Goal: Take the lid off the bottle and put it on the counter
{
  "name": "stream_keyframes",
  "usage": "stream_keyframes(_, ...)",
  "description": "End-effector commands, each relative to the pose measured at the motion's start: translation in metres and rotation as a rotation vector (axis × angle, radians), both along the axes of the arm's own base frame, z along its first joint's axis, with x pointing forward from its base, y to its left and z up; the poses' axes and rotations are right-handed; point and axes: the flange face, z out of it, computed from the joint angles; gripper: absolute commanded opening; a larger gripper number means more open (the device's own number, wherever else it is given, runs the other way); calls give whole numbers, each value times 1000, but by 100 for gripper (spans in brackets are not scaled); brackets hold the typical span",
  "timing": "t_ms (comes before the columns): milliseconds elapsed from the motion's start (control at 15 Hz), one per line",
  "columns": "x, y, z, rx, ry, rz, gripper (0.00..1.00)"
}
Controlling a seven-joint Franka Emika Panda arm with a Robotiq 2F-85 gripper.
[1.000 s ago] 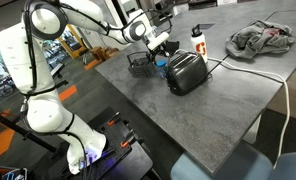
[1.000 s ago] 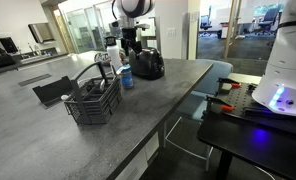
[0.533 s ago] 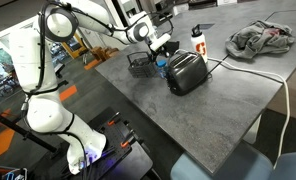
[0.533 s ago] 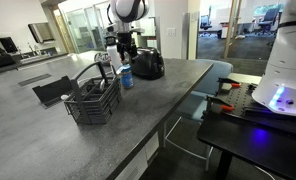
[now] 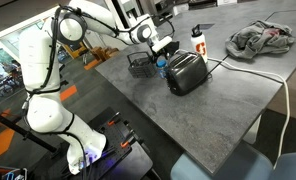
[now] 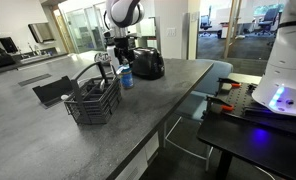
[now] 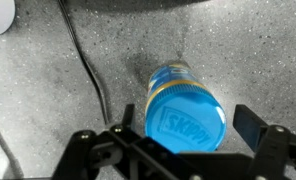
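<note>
Next, my gripper grabs opposite sides of the lid's rim from above to lift the bright-blue lid off onto the counter, leaving the bottle free.
In the wrist view the bright-blue lid sits on the small blue-and-yellow bottle, seen from above on the dark-grey counter. My gripper is open, with one dark finger to the right of the lid and the other on its left; neither visibly touches it. In both exterior views the gripper hangs just over the bottle, which stands between the wire basket and the black toaster.
A black toaster stands right beside the bottle, its cable lying on the counter. A dark wire basket stands on the other side. A taller white bottle and crumpled cloth sit farther back.
The arm's elbow has swung over while the gripper stays above the bottle, lowered slightly toward the lid.
</note>
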Motion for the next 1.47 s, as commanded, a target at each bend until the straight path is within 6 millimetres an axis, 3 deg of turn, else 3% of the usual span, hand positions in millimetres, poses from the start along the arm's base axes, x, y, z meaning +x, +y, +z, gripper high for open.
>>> stream_keyframes(0, 11, 5, -2, -2, 26, 28, 100)
stream_keyframes(1067, 13, 20, -6, -6, 34, 68, 100)
stream_keyframes(1200, 12, 21, -6, -8, 35, 69, 74)
stream_keyframes(1400, 10, 22, -2, -12, 30, 72, 55)
